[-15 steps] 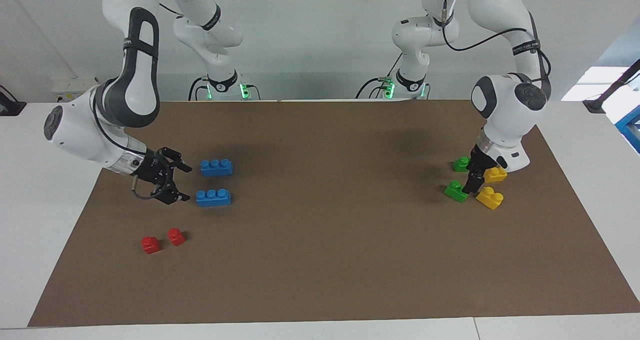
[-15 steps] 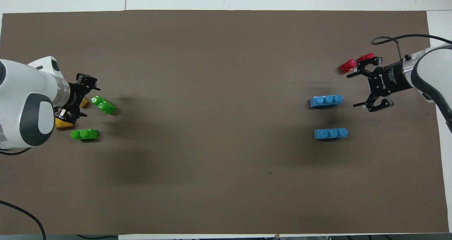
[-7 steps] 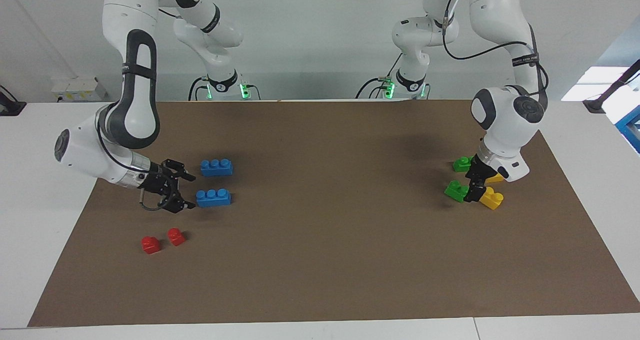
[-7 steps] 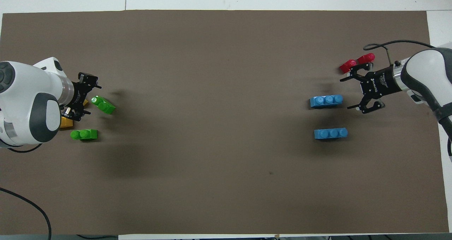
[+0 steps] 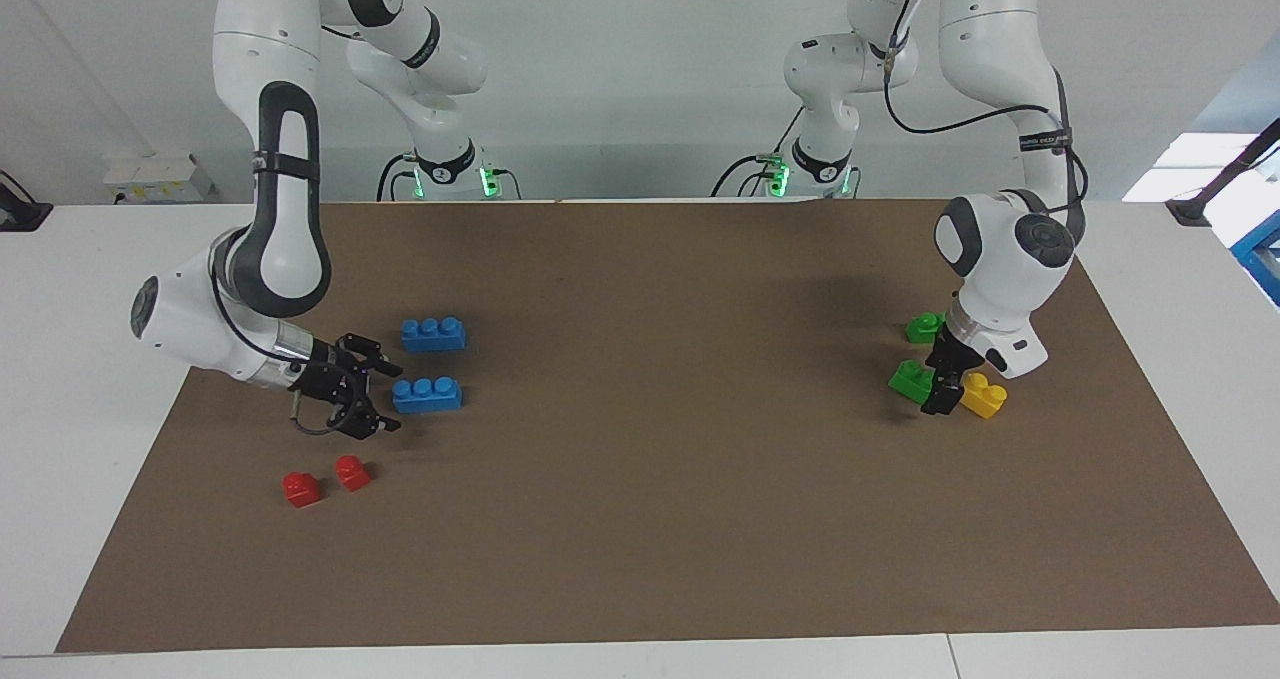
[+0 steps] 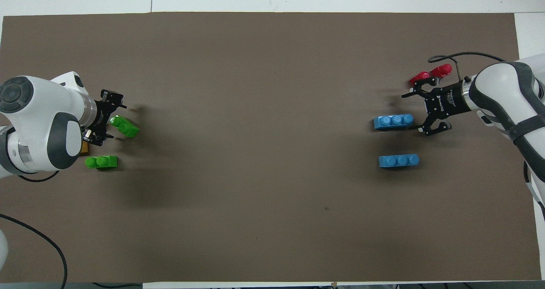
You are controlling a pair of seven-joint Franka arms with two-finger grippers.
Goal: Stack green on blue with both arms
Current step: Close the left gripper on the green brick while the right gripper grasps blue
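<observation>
My right gripper grabs the blue brick by its end stud (image 6: 407,119) next, leaving the brick's other studs free for the green brick.
Two blue three-stud bricks lie on the brown mat toward the right arm's end, one nearer to the robots (image 5: 433,333) (image 6: 399,160) and one farther (image 5: 426,395) (image 6: 393,121). My right gripper (image 5: 388,396) (image 6: 412,112) is open and low, its fingertips just at the end of the farther blue brick. Two green two-stud bricks lie toward the left arm's end, one nearer (image 5: 922,327) (image 6: 101,161) and one farther (image 5: 910,379) (image 6: 124,126). My left gripper (image 5: 935,399) (image 6: 116,122) is open, points down and stands low right beside the farther green brick.
Two small red bricks (image 5: 301,488) (image 5: 351,472) lie farther out than the blue ones, beside the right gripper. A yellow brick (image 5: 983,394) lies by the left gripper, beside the green ones; another is mostly hidden under the left wrist (image 6: 84,146).
The right gripper has come down and moved up to the end of the farther blue brick. The left gripper has shifted closer to the farther green brick. No brick has moved.
</observation>
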